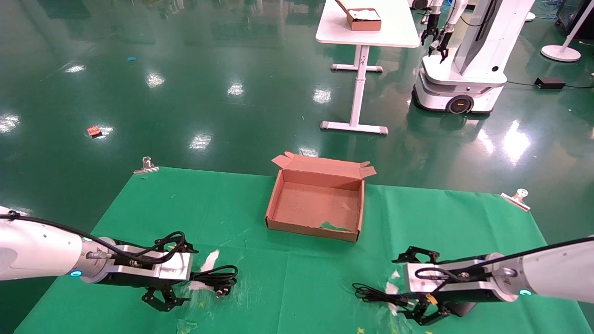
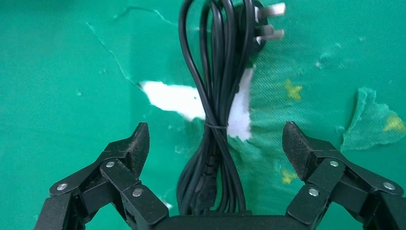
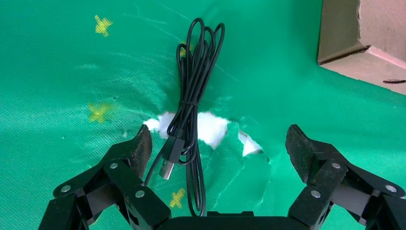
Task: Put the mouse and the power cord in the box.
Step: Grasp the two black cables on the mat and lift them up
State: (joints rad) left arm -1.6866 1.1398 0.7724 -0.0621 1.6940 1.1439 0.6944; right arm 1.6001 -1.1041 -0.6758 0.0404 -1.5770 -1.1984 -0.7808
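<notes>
I will next grab the power cord's narrow tied middle (image 2: 216, 125) with my left gripper, since the cord's loops spread out wide toward the plug. Then I can put the power cord in the box.
The brown cardboard box (image 1: 278, 195) stands open and empty at the middle of the green cloth's far edge. The power cord (image 2: 213, 100), a tied black bundle with its plug (image 2: 263, 24) at the far end, lies under my left gripper (image 2: 215, 132), which is open and straddles it without touching. In the head view the power cord (image 1: 218, 278) runs out from the left gripper (image 1: 168, 273). My right gripper (image 3: 219, 132) is open above the mouse's thin cable (image 3: 194, 81) and USB plug (image 3: 166, 168). The mouse body is hidden; a dark shape (image 1: 460, 308) sits under the right gripper (image 1: 420, 285).
The cloth is torn under both grippers, showing white patches (image 2: 177, 98) (image 3: 210, 127). Metal clips (image 1: 146, 165) (image 1: 517, 197) pin its far corners. Beyond the table, on the green floor, stand a white table (image 1: 366, 28) with another box and a second robot (image 1: 464, 69).
</notes>
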